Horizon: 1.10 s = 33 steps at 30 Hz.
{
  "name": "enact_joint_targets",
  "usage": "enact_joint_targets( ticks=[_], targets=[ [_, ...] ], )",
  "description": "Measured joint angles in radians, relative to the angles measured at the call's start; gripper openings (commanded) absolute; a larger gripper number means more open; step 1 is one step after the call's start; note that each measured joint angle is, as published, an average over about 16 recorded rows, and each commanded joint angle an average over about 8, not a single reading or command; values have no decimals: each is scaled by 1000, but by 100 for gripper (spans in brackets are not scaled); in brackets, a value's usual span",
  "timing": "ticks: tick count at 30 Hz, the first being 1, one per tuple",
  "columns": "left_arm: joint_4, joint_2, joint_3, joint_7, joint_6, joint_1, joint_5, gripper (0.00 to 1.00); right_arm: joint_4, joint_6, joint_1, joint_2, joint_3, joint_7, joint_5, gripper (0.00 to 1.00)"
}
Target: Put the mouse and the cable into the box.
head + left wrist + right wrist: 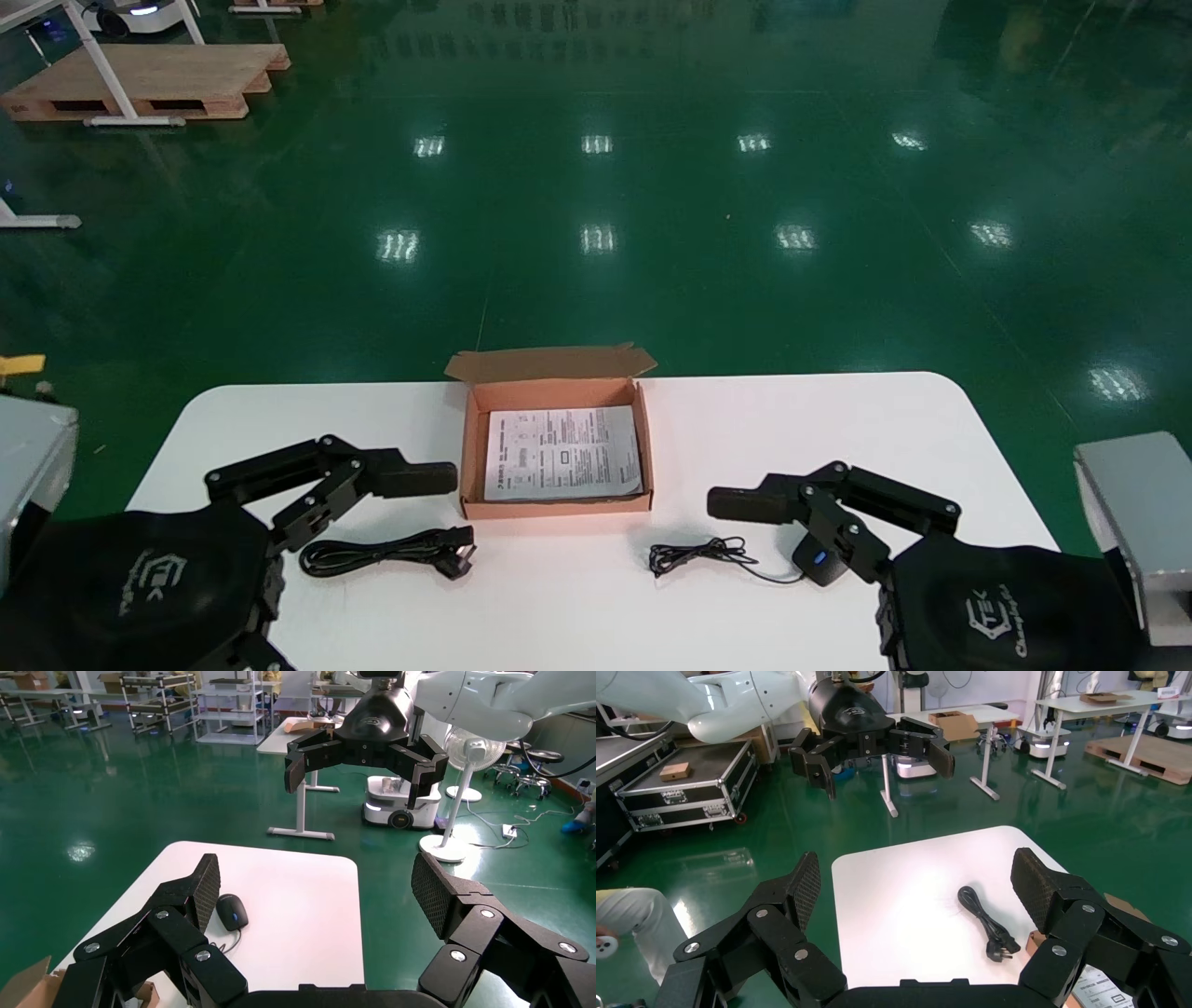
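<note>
The cord's strands gather at its bunched middle (706, 550), and a single slack strand (771, 578) trails from there to the mouse. My right gripper will pinch the cord there next.
An open cardboard box (471, 438) with a printed sheet inside sits at the table's middle. A coiled black power cable (386, 552) (986, 920) lies to its front left, just under my left gripper (372, 522) (320, 892), which hangs open and holds nothing. A black mouse (818, 559) (232, 911) lies to the box's front right, with its thin cord bunched (694, 554) beside it. My right gripper (773, 540) (919, 881) hovers open over the mouse, partly hiding it. The two grippers point toward each other across the table.
The white table (596, 606) has rounded corners and green floor on all sides. Grey parts of my own arms show at its left (33, 457) and right (1131, 503). A wooden pallet (149, 79) lies far off on the floor.
</note>
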Motion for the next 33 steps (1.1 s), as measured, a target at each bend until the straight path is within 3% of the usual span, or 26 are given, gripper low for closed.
enact_joint_targets(
  ticks=[33],
  targets=[
    [-1,-2,1,1,1,-1,4,100,0,1,1,-1,-1,-1,-2,100]
  ],
)
